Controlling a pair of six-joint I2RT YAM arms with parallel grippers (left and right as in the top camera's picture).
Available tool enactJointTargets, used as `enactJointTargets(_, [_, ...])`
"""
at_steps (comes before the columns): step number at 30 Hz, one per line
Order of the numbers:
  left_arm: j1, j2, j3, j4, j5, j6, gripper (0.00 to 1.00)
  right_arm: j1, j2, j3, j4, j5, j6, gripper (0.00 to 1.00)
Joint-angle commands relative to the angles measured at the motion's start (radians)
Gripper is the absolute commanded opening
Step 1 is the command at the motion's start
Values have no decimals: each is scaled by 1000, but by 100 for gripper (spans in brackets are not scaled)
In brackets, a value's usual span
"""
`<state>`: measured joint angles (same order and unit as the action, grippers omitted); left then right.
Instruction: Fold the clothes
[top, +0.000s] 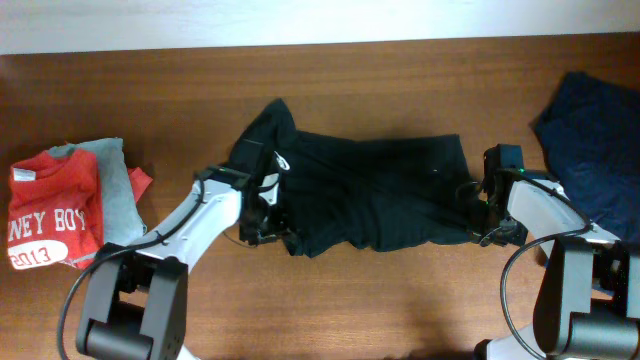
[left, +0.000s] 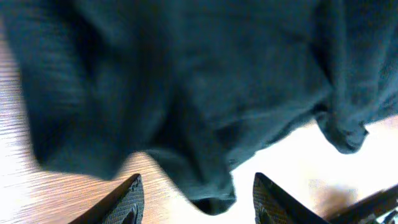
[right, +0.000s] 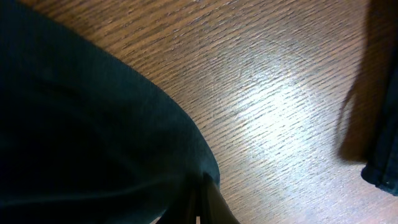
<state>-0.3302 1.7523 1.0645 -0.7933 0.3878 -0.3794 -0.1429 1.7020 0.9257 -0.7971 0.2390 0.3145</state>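
Note:
The black T-shirt (top: 370, 190) is to be stretched and folded, so my left gripper next needs to grab the T-shirt's front-edge fold that dips between the gripper's fingers, opposite my right gripper.
A black T-shirt (top: 370, 190) lies crumpled across the middle of the wooden table, one end bunched up at the back left. My left gripper (top: 265, 215) sits at its front left edge. In the left wrist view the gripper (left: 198, 202) stands open, and a hanging fold of the black T-shirt (left: 205, 81) dips between the two fingertips (left: 121, 202) without being pinched. My right gripper (top: 478, 215) is at the shirt's right edge. In the right wrist view its jaws (right: 202, 208) are shut on the black T-shirt (right: 81, 143), whose edge runs into them.
A folded red shirt with white lettering (top: 55, 215) lies on a grey garment (top: 115, 185) at the far left. A dark navy garment (top: 595, 140) lies at the far right, its edge (right: 385, 143) near my right gripper. Bare wood (top: 400, 300) runs along the front.

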Motion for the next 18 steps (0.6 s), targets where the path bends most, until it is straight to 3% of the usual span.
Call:
enactJointTargets(1, [-60, 0, -6, 21, 39, -21, 56, -4, 8, 17, 0, 24, 12, 4])
enactJointTargets(14, [-122, 0, -6, 8, -13, -107, 55, -4, 8, 17, 0, 24, 8, 4])
enactJointTargets(18, [-124, 0, -6, 8, -14, -107, 43, -4, 8, 17, 0, 24, 8, 4])
